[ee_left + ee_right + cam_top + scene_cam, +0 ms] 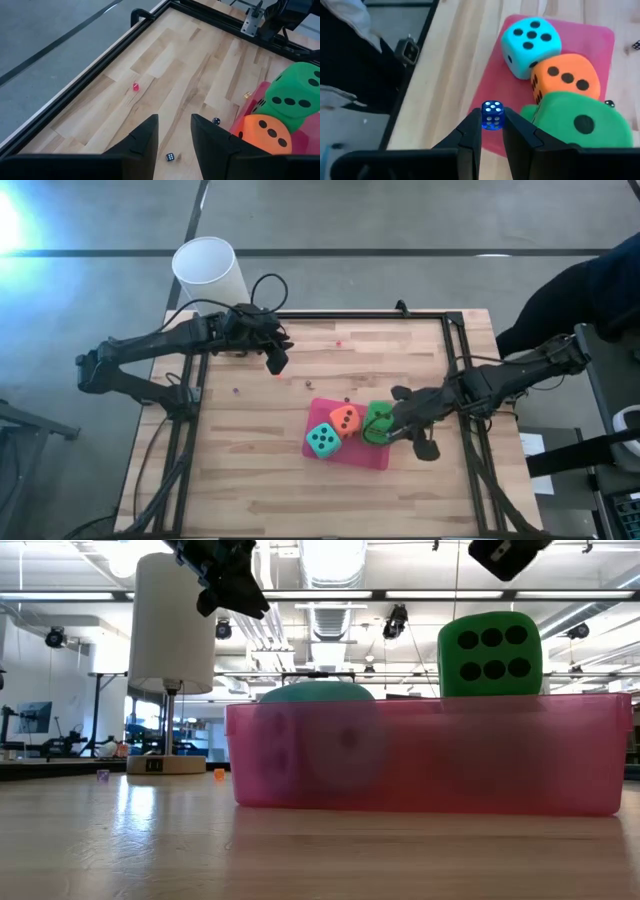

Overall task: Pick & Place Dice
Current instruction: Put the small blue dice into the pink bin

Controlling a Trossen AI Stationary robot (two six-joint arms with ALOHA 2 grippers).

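Observation:
I should keep holding the small blue die in my right gripper, because it hangs above the pink tray's edge in the right wrist view. I should lower my right gripper about 6 cm first, then let go of the die.
A pink tray (372, 455) holds four big soft dice: one teal (322, 440), one orange (345, 420) and two green (379, 418). A second green one shows beneath the first. In the low view the green die (490, 652) stands above the tray's rim, and the teal die (320, 730) shows through the tray's wall. My right gripper (492, 125) hovers by the green die (580, 122), over the tray's right edge, shut on a small blue die. My left gripper (175, 132) is open and holds nothing, up above the table's far left part (277, 360). My right gripper pinches a small translucent blue die (492, 116) between its two fingertips (473, 125). It comes slanting down from the table's right side. The little die is lifted clear, above the pink tray's edge (485, 142) beside the green die.
Tiny dice lie scattered on the wood: a red one (135, 87) and two dark ones (170, 157) (216, 120). A white cylinder (208, 268) stands past the far left corner. A dark metal frame (455, 340) borders the table. A person (590, 290) is at the right.

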